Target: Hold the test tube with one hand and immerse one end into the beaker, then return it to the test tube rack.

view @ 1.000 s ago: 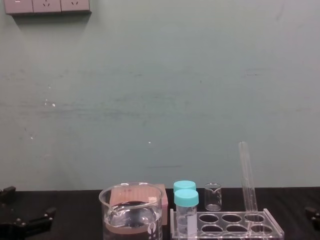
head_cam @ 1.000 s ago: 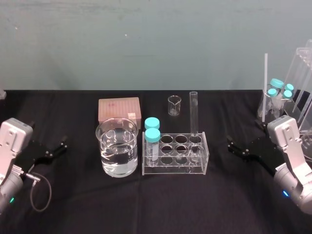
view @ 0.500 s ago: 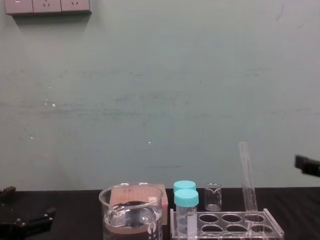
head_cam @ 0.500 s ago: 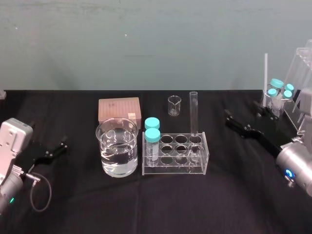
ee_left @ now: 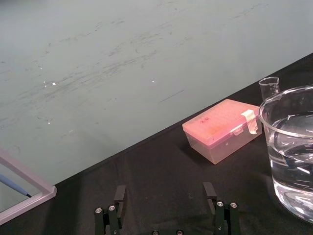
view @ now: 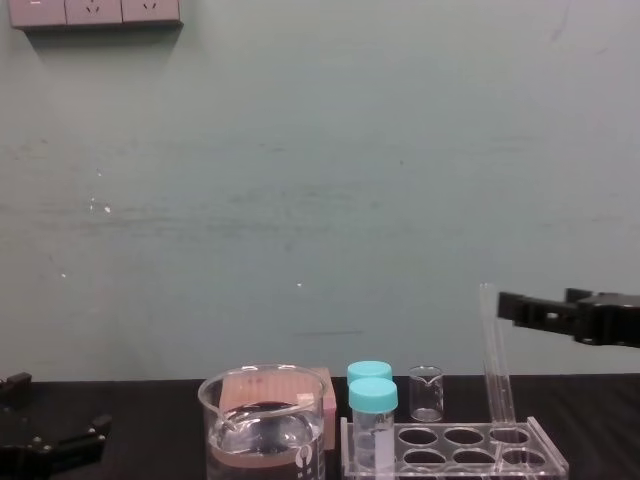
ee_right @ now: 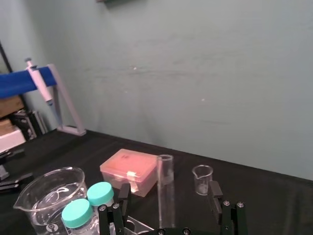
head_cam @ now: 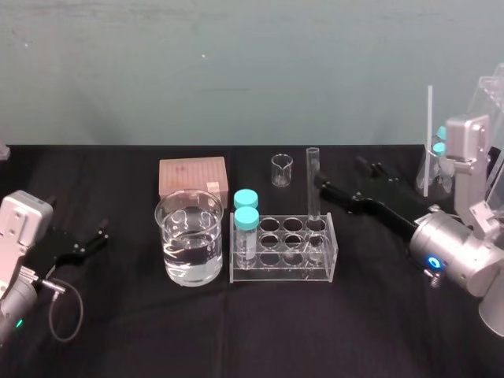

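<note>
I need to grab the test tube with my right gripper next by its bare upper part (view: 493,340) (ee_right: 166,185) to immerse it, because the rack's hole closes around the test tube's lower end.
The tall clear test tube (head_cam: 313,185) (view: 493,350) stands upright in a back right hole of the clear acrylic test tube rack (head_cam: 322,256) (view: 548,455). To the rack's left is the wide beaker (head_cam: 189,236) (view: 262,420), partly filled with clear liquid. My right gripper (head_cam: 339,170) (view: 540,306) hovers open at the height of the tube's top, just to its right and not touching it. In the right wrist view the tube (ee_right: 165,191) stands ahead between the spread fingers of the gripper (ee_right: 168,188). My left gripper (head_cam: 101,235) (ee_left: 164,188) rests open on the table at the far left.
Two teal-capped vials (head_cam: 246,219) fill the rack's left end. A pink tip box (head_cam: 192,177) and a tiny beaker (head_cam: 281,169) stand behind. A clear stand with more teal-capped vials (head_cam: 449,146) is at the far right. A pipette stand (ee_right: 49,88) is at the table's left.
My right arm has risen from the table and swung left, bringing its open gripper up beside the top of the test tube. The left arm has not moved.
</note>
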Controlling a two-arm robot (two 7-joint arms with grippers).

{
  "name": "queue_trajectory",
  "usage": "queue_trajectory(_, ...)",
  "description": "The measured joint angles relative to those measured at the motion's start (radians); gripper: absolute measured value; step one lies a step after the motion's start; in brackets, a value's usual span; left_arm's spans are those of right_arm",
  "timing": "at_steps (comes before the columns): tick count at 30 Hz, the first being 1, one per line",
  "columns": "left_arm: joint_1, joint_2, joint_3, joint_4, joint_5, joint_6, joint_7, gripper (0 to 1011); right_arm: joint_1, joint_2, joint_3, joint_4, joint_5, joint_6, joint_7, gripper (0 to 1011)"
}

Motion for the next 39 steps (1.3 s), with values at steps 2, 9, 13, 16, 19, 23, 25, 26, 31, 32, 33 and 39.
queue_trajectory(2,0.0,0.0,0.0,0.0,0.0,0.0,0.0,1000,0.014,-0.006,-0.007,0.014,-0.007,0.007,0.01,1002)
queue_trajectory(9,0.0,0.0,0.0,0.0,0.0,0.0,0.0,1000,0.073,-0.039,-0.032,0.089,-0.042,0.025,0.043,1002)
queue_trajectory(13,0.0,0.0,0.0,0.0,0.0,0.0,0.0,1000,0.106,-0.059,-0.046,0.135,-0.064,0.029,0.061,1002)
queue_trajectory(16,0.0,0.0,0.0,0.0,0.0,0.0,0.0,1000,0.126,-0.073,-0.055,0.166,-0.079,0.031,0.074,1002)
queue_trajectory(19,0.0,0.0,0.0,0.0,0.0,0.0,0.0,1000,0.144,-0.086,-0.061,0.194,-0.095,0.034,0.082,1002)
queue_trajectory(23,0.0,0.0,0.0,0.0,0.0,0.0,0.0,1000,0.16,-0.101,-0.064,0.224,-0.112,0.036,0.093,1002)
queue_trajectory(25,0.0,0.0,0.0,0.0,0.0,0.0,0.0,1000,0.166,-0.107,-0.065,0.234,-0.12,0.038,0.096,1002)
queue_trajectory(26,0.0,0.0,0.0,0.0,0.0,0.0,0.0,1000,0.166,-0.107,-0.065,0.234,-0.12,0.038,0.096,1002)
queue_trajectory(31,0.0,0.0,0.0,0.0,0.0,0.0,0.0,1000,0.175,-0.111,-0.07,0.248,-0.149,0.04,0.1,1002)
queue_trajectory(32,0.0,0.0,0.0,0.0,0.0,0.0,0.0,1000,0.175,-0.111,-0.07,0.248,-0.148,0.039,0.1,1002)
queue_trajectory(33,0.0,0.0,0.0,0.0,0.0,0.0,0.0,1000,0.175,-0.111,-0.07,0.248,-0.148,0.04,0.1,1002)
queue_trajectory(39,0.0,0.0,0.0,0.0,0.0,0.0,0.0,1000,0.174,-0.111,-0.069,0.247,-0.145,0.04,0.1,1002)
